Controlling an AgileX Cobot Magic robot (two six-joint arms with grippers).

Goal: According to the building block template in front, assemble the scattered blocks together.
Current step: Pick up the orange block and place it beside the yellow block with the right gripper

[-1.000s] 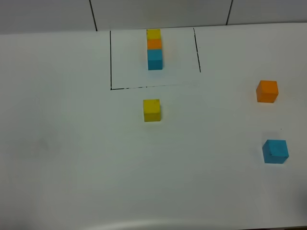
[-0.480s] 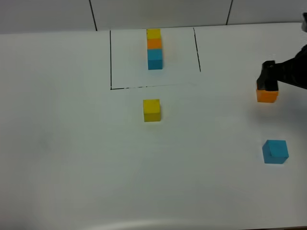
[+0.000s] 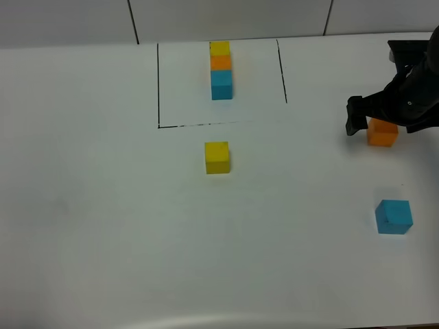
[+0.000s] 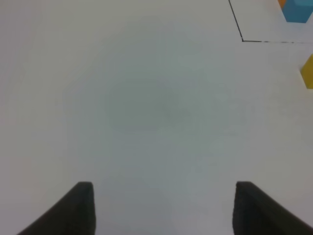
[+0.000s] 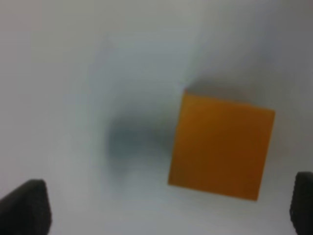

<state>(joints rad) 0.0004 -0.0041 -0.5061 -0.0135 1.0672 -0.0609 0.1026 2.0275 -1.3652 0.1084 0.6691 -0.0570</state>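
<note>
My right gripper should grab the orange block by opposite sides next, to build the template's middle beside the yellow block (image 3: pixel 217 157).
The building block template (image 3: pixel 221 68) is a yellow, orange and blue row inside a black outline at the back; its blue end (image 4: pixel 298 11) shows in the left wrist view. Of the scattered blocks, the yellow one (image 3: pixel 217 157) (image 4: pixel 308 71) lies just in front of the outline. The orange one (image 3: pixel 381 133) (image 5: pixel 220 147) is at the right and the blue one (image 3: pixel 394 216) nearer the front right. My right gripper (image 3: pixel 374 118) (image 5: pixel 164 210) hovers open over the orange block, its fingers either side and apart from it. My left gripper (image 4: pixel 164 208) is open over bare table, holding nothing.
The white table (image 3: pixel 103 205) runs to a rounded front edge. A grey tiled wall (image 3: pixel 226 17) rises behind it. The black outline (image 3: pixel 158 82) (image 4: pixel 236 22) marks the template area.
My right arm has come in from the right edge and moved left over the orange block. No block has moved.
</note>
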